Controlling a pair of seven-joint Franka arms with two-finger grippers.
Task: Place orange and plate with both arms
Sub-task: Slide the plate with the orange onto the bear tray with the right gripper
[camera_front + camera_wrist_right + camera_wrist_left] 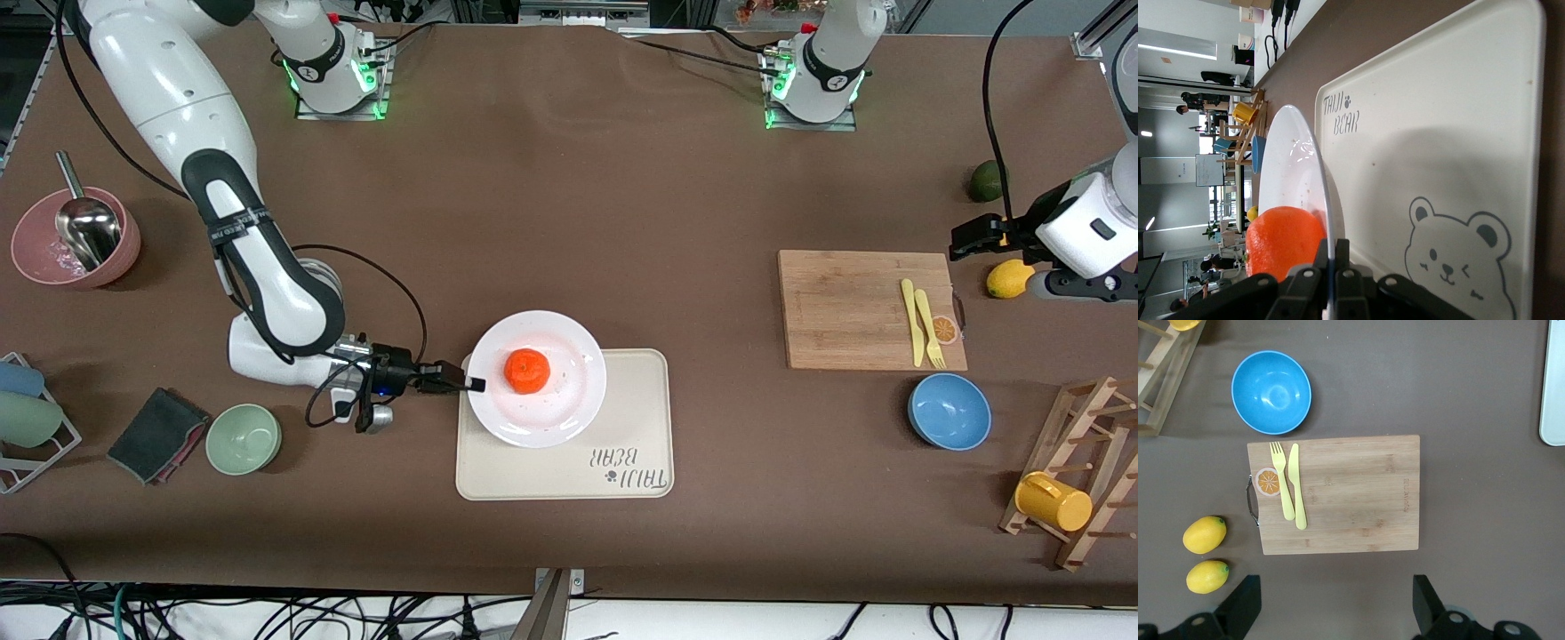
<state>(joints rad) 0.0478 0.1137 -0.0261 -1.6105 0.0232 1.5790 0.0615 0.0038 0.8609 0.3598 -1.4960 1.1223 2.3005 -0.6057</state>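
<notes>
The plate's rim [539, 316] hangs beyond the tray's edge [635, 351], so it is too early to release: my right gripper should lower the plate about 8 cm and move it about 6 cm toward the tray's middle first.
The white plate [569, 404] is held in the air above the corner of the cream bear-print tray [640, 427] that is toward the right arm's end, and part of it overhangs the tray's edge. The orange [526, 371] rests on the plate's middle. My right gripper [476, 384] is shut on the plate's rim, on the side toward the right arm's end. In the right wrist view its jaws [1331, 250] pinch the thin rim of the plate [1295, 160], with the orange [1281, 240] just past them. My left gripper [969, 240] waits open and empty over bare table by the cutting board [1336, 587].
A wooden cutting board [853, 307] carries a yellow fork and knife [920, 320]. Around it are a blue bowl [949, 411], two lemons [1009, 278], an avocado [985, 180] and a rack with a yellow mug [1053, 500]. A green bowl [244, 438], dark cloth [158, 436] and pink bowl [76, 238] sit toward the right arm's end.
</notes>
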